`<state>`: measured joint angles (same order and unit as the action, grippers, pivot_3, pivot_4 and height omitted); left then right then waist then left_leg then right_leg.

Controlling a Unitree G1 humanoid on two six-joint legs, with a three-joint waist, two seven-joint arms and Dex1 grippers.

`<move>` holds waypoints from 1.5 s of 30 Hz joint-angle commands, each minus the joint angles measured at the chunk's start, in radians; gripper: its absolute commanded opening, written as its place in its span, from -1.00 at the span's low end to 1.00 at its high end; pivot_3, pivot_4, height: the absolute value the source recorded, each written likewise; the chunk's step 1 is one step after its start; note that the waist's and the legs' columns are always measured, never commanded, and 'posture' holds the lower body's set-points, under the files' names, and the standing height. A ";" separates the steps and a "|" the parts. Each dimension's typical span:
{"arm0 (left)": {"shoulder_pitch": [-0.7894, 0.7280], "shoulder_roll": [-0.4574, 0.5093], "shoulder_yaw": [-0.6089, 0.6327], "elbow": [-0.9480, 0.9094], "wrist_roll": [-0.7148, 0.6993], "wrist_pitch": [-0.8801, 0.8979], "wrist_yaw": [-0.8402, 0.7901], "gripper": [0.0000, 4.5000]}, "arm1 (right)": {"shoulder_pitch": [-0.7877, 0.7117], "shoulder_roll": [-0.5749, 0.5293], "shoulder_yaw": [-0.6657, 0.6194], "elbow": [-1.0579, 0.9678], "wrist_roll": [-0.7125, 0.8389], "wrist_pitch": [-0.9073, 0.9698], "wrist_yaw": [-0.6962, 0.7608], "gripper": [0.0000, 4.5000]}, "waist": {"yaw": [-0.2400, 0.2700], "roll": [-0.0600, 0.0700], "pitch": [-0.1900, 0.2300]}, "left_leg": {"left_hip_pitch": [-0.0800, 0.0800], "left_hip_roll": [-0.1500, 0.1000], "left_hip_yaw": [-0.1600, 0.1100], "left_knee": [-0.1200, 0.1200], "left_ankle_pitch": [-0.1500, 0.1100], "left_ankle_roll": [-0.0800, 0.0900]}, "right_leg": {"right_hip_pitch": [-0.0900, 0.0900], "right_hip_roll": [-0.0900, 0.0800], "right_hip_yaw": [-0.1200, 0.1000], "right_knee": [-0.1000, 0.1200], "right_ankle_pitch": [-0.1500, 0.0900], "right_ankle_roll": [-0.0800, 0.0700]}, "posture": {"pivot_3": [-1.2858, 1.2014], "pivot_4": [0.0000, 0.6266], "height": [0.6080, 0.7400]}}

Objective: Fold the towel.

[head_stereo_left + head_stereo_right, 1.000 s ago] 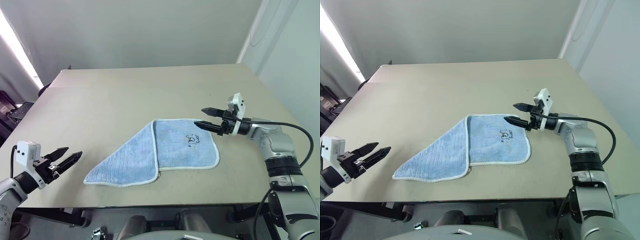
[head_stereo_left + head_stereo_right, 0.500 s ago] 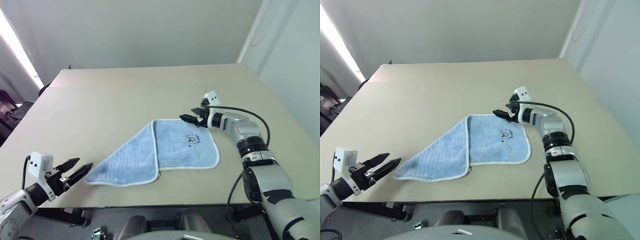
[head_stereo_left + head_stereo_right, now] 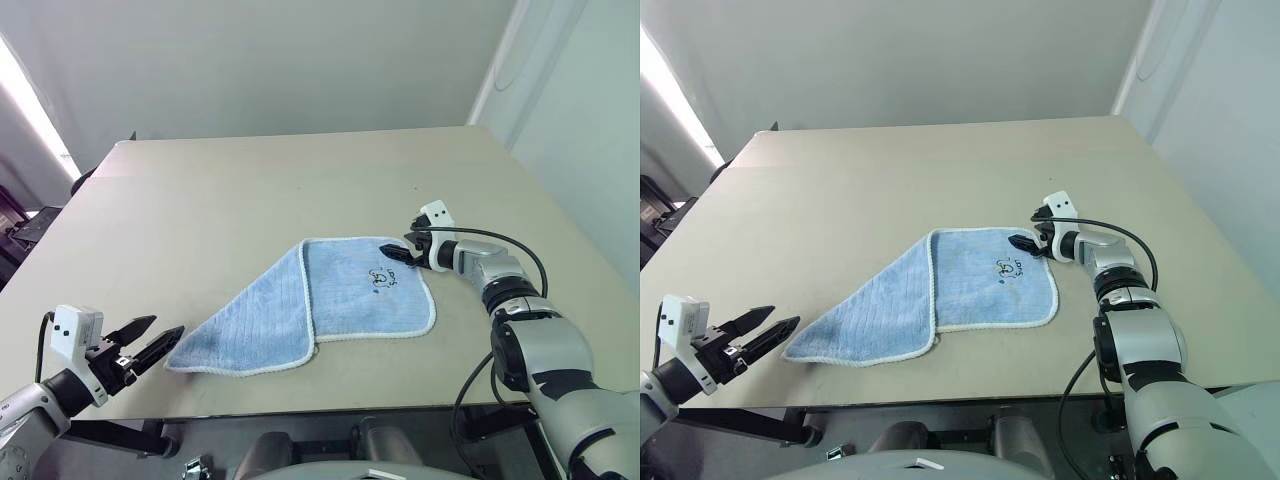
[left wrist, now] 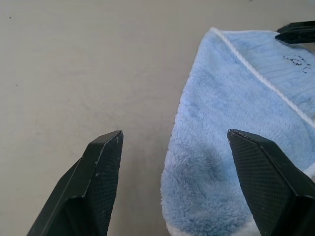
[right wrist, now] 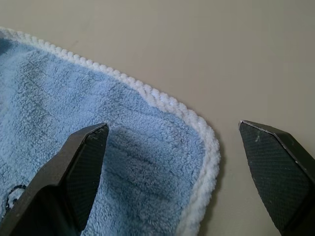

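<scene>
The towel has one finger of my right gripper down on it, and the other finger reaches the tabletop past its white-edged corner (image 5: pixel 194 136). My right gripper should close on the towel now.
The light blue towel (image 3: pixel 300 310) with white edging lies partly folded on the table, a triangular flap on its left and a squarish part with a small dark embroidered mark (image 3: pixel 385 278) on its right. My right gripper (image 3: pixel 400 250) is low at the towel's far right corner and open. In the right wrist view the towel's corner (image 5: pixel 147 157) lies between the right gripper's (image 5: pixel 172 128) spread fingers. Near the table's front edge, my left gripper (image 3: pixel 165 328) is open just left of the towel's near left tip (image 4: pixel 221 162).
The beige table (image 3: pixel 250 200) stretches bare behind and to the left of the towel. Its front edge runs just below the towel. Dark objects (image 3: pixel 25 220) stand beyond the table's left edge, and a light wall rises behind.
My right gripper has come down and forward from above the towel to its far right corner, still open. The left gripper has edged slightly toward the towel.
</scene>
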<state>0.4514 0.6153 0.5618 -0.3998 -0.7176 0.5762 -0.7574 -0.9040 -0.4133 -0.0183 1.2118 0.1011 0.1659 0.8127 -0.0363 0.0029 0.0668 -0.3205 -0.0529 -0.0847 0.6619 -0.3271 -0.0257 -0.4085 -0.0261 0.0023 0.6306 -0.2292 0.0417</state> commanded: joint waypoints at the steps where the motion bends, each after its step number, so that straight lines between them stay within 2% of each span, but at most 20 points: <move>1: -0.027 0.003 -0.007 -0.026 -0.001 -0.013 0.009 0.59 | -0.041 -0.008 -0.017 0.008 -0.010 0.015 -0.008 0.97 | -0.002 0.000 0.000 | 0.000 0.000 0.000 0.000 0.000 0.000 | 0.000 0.000 0.000 0.000 0.000 0.000 | 0.03 -1.00 1.00; 6: -0.043 0.007 -0.029 -0.024 0.018 -0.018 0.013 0.59 | -0.044 0.019 0.019 0.026 -0.063 0.024 -0.046 0.97 | -0.007 -0.001 -0.001 | 0.000 0.000 0.000 0.000 0.000 0.000 | 0.000 0.000 0.000 0.000 0.000 0.000 | 0.03 -1.00 1.00; 8: -0.041 0.011 -0.025 -0.027 0.017 -0.018 0.013 0.59 | -0.036 0.021 0.040 0.025 -0.096 -0.001 -0.057 0.80 | -0.008 -0.001 -0.001 | 0.001 0.000 0.000 0.000 0.000 0.000 | 0.001 0.000 0.000 0.000 0.000 0.000 | 0.03 -1.00 1.00; 10: -0.040 0.016 -0.023 -0.025 0.020 -0.019 0.012 0.59 | -0.034 0.022 0.049 0.028 -0.114 -0.005 -0.062 0.55 | -0.008 -0.001 -0.001 | 0.001 0.000 0.000 0.000 0.000 0.000 | 0.001 0.000 0.000 0.000 0.000 0.000 | 0.03 -1.00 1.00; 18: -0.043 0.025 -0.026 -0.033 0.026 -0.013 0.006 0.59 | -0.029 0.019 0.050 0.023 -0.139 -0.023 -0.062 -0.72 | -0.008 -0.001 -0.001 | 0.002 0.000 0.000 0.001 0.000 0.000 | 0.002 0.000 0.000 0.000 0.000 0.000 | 0.03 -1.00 1.00; 20: -0.046 0.028 -0.028 -0.031 0.027 -0.013 0.004 0.59 | -0.027 0.016 0.048 0.013 -0.136 -0.034 -0.048 -0.99 | -0.007 -0.001 -0.001 | 0.002 0.000 0.000 0.001 0.000 0.000 | 0.003 0.000 0.000 0.000 -0.001 0.003 | 0.03 -1.00 1.00; 27: -0.120 0.034 -0.046 -0.073 -0.027 0.035 0.016 0.59 | -0.038 -0.001 0.007 -0.047 -0.090 -0.055 0.026 -0.99 | -0.007 0.000 -0.001 | 0.000 0.000 0.000 0.001 0.000 0.000 | 0.001 0.000 0.000 0.000 0.002 0.002 | 0.03 -1.00 1.00; 32: -0.219 0.003 -0.157 -0.172 -0.066 0.086 0.078 0.59 | -0.033 0.013 0.006 -0.041 -0.098 -0.038 -0.021 -0.99 | -0.007 0.000 -0.001 | 0.000 0.000 0.000 0.001 0.000 0.000 | 0.001 -0.001 0.001 0.000 0.002 0.003 | 0.03 -1.00 1.00; 37: -0.344 0.022 -0.490 -0.160 0.147 0.064 0.102 0.59 | -0.011 0.027 0.013 -0.060 -0.099 -0.041 -0.039 -0.99 | -0.007 0.000 -0.001 | 0.001 -0.001 0.000 0.001 0.000 0.000 | 0.001 0.000 0.001 0.000 0.003 0.003 | 0.03 -1.00 1.00; 41: -0.423 0.030 -0.658 -0.094 0.282 0.022 0.087 0.59 | 0.002 0.024 0.012 -0.079 -0.098 -0.034 -0.047 -0.99 | -0.008 0.000 -0.001 | 0.001 -0.001 0.001 0.001 0.000 0.000 | 0.001 0.001 0.002 0.000 0.003 0.003 | 0.03 -1.00 1.00; 45: -0.480 0.025 -0.772 -0.080 0.315 0.038 0.030 0.59 | 0.023 0.014 0.009 -0.105 -0.097 -0.024 -0.052 -0.99 | -0.006 0.000 -0.001 | 0.001 -0.001 0.001 0.001 0.000 0.000 | 0.001 0.001 0.002 0.000 0.003 0.003 | 0.03 -1.00 1.00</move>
<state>-0.0070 0.6314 -0.1787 -0.4548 -0.4142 0.6194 -0.6981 -0.8779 -0.3905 0.0037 1.1413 -0.0047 0.1348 0.7652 -0.0427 0.0030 0.0656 -0.3199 -0.0536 -0.0839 0.6627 -0.3271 -0.0257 -0.4074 -0.0254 0.0048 0.6307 -0.2266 0.0445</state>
